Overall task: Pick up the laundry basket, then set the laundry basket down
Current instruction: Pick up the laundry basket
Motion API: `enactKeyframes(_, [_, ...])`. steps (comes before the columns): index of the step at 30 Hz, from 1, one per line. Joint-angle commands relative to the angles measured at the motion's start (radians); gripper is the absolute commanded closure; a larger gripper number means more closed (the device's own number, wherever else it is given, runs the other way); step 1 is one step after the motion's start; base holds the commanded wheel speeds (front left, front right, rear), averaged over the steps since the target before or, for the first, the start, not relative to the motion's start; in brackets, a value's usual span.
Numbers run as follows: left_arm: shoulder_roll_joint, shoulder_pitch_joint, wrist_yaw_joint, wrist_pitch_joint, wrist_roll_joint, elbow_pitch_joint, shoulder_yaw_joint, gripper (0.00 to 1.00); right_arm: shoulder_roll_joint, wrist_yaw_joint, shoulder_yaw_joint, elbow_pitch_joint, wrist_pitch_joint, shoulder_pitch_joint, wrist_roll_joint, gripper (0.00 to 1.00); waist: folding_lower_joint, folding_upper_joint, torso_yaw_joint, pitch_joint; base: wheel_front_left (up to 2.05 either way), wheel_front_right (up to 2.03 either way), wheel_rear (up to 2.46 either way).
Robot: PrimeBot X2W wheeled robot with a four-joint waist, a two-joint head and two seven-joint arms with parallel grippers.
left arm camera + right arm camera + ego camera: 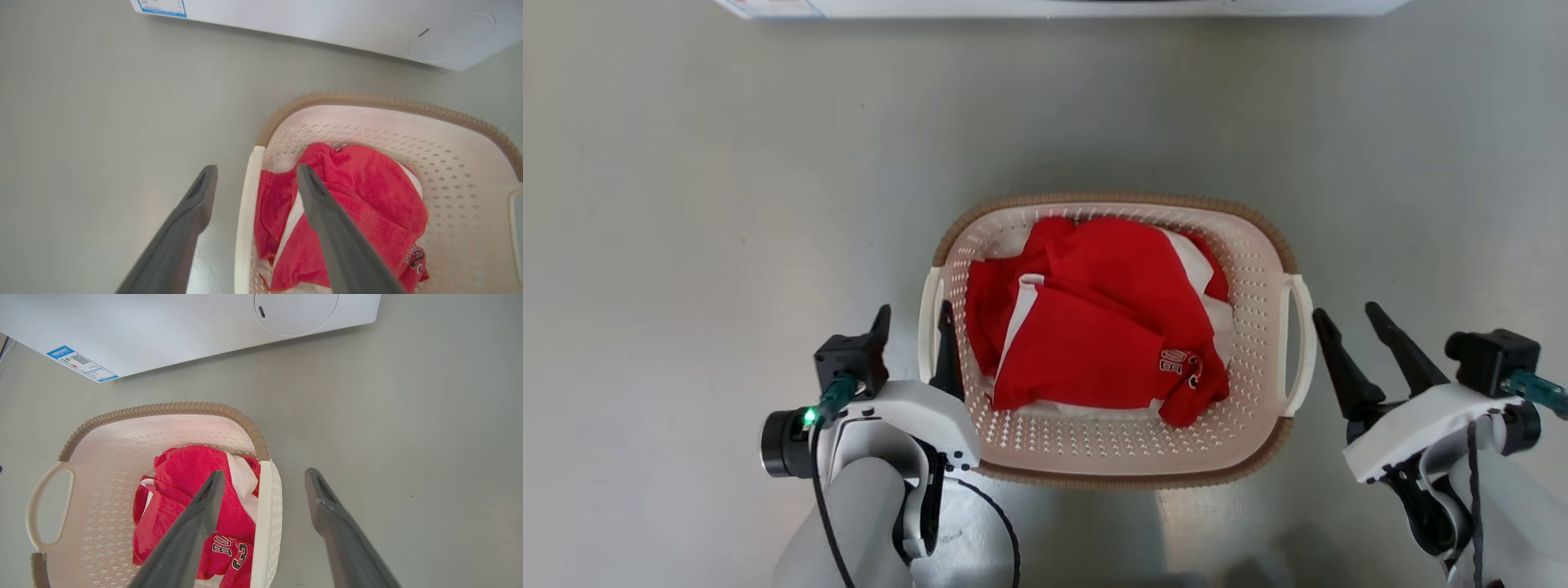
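The laundry basket's body [1111, 446] is far wider than the gripper's open fingers. My left gripper will next take hold of the laundry basket by its slim loop handle [929, 328].
The laundry basket [1258, 261], cream-white and perforated with a brown woven-look rim, stands on the grey floor with a red and white garment [1094, 335] in it. My left gripper [913, 317] is open, one finger outside and one inside the basket's left loop handle [925, 327]. In the left wrist view that handle [245, 212] runs between the left gripper's [257, 168] two fingers. My right gripper [1346, 312] is open just right of the right handle [1308, 343]. In the right wrist view this handle [263, 522] lies between the right gripper's [264, 475] fingers.
A white washer [1062, 6] stands beyond the basket at the far edge; in the right wrist view the washer [163, 326] shows a small round cover low on its front and a blue label. Bare grey floor [686, 245] surrounds the basket on both sides.
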Motion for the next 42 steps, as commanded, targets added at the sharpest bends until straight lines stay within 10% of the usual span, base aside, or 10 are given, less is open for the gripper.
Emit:
enactKeyframes(1, [0.010, -0.005, -0.004, -0.006, -0.005, 0.000, 0.014, 0.00, -0.019, 0.006, 0.031, -0.003, -0.010, 0.023, 0.010, 0.00, 0.0000, 0.0000, 0.003, 0.020, 0.00, 0.00, 0.00])
enactKeyframes(21, [0.010, -0.207, -0.007, -0.006, -0.238, 0.224, -0.158, 0.00, -0.109, 0.006, 0.313, 0.104, -0.010, -0.187, 0.230, 0.00, 0.0000, 0.0000, 0.035, 0.209, 0.00, 0.00, 0.00])
enactKeyframes(23, [0.010, -0.209, -0.007, -0.006, -0.252, 0.228, -0.163, 0.04, -0.113, 0.006, 0.322, 0.106, -0.010, -0.196, 0.240, 0.52, 0.0000, 0.0000, 0.035, 0.209, 0.00, 0.00, 0.00])
enactKeyframes(24, [0.010, -0.210, -0.008, -0.006, -0.257, 0.230, -0.166, 0.06, -0.114, 0.006, 0.326, 0.109, -0.010, -0.199, 0.245, 0.62, 0.0000, 0.0000, 0.035, 0.208, 0.00, 0.00, 0.00])
enactKeyframes(26, [0.010, -0.211, -0.013, -0.006, -0.264, 0.237, -0.173, 0.29, -0.115, 0.006, 0.333, 0.119, -0.010, -0.204, 0.254, 0.99, 0.0000, 0.0000, 0.035, 0.206, 0.00, 0.00, 0.00])
enactKeyframes(29, [0.010, -0.212, -0.018, -0.006, -0.272, 0.243, -0.179, 1.00, -0.117, 0.006, 0.338, 0.122, -0.010, -0.214, 0.265, 1.00, 0.0000, 0.0000, 0.034, 0.204, 0.00, 0.00, 0.00])
enactKeyframes(42, [0.010, -0.203, -0.022, -0.006, -0.322, 0.276, -0.206, 1.00, -0.099, 0.006, 0.330, 0.140, -0.010, -0.215, 0.259, 1.00, 0.0000, 0.0000, 0.010, 0.137, 0.00, 0.00, 0.00])
